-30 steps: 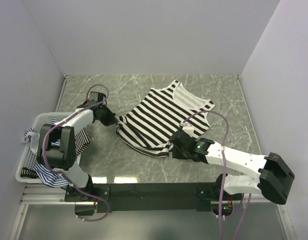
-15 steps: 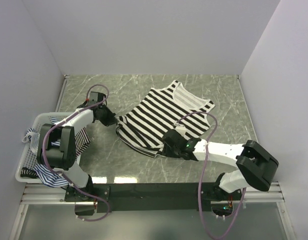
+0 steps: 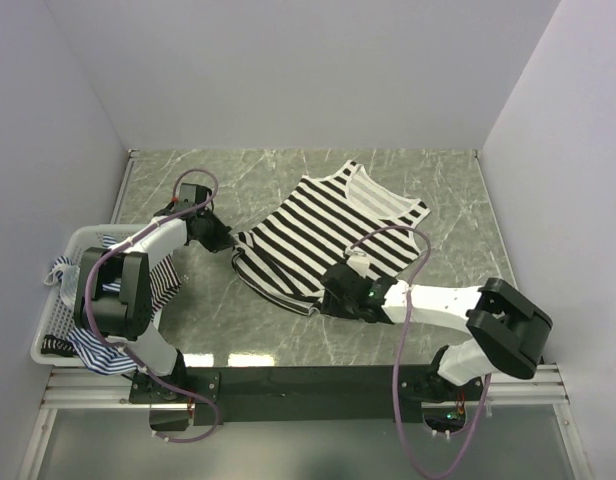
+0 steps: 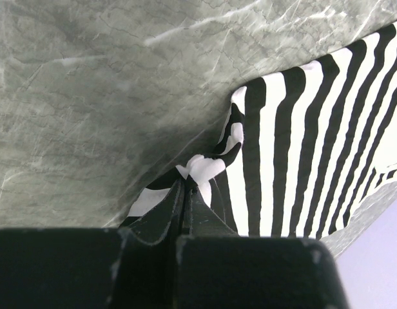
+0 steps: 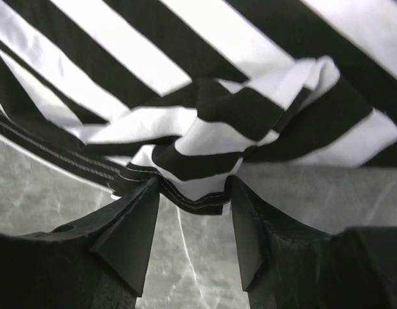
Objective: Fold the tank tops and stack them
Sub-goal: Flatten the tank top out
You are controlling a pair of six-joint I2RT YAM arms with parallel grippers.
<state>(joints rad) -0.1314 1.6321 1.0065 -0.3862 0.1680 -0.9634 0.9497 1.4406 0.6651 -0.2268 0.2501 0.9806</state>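
Observation:
My right gripper pinches the tank top's bunched near hem [image 3: 317,304] [image 5: 194,188] next, opposite my left gripper's corner, to spread the tank top flat for folding.
A black-and-white striped tank top [image 3: 318,235] lies spread on the marble table, its neck and straps toward the far right. My left gripper [image 3: 228,240] is shut on its left corner, with the cloth [image 4: 205,168] pinched at the fingertips in the left wrist view. My right gripper [image 3: 333,292] stands open at the near hem. The bunched hem [image 5: 205,164] lies between the tips of its fingers [image 5: 137,219], touching both. Thin blue-and-white striped tank tops [image 3: 113,355] hang in and over the basket.
A white mesh basket [image 3: 50,318] sits at the table's left edge beside my left arm. Grey walls close in the table on the left, back and right. The black mounting rail [image 3: 308,385] runs along the near edge.
My right arm has swung left along the near hem and its jaws have widened. The left gripper and the tank top's left corner have stayed put.

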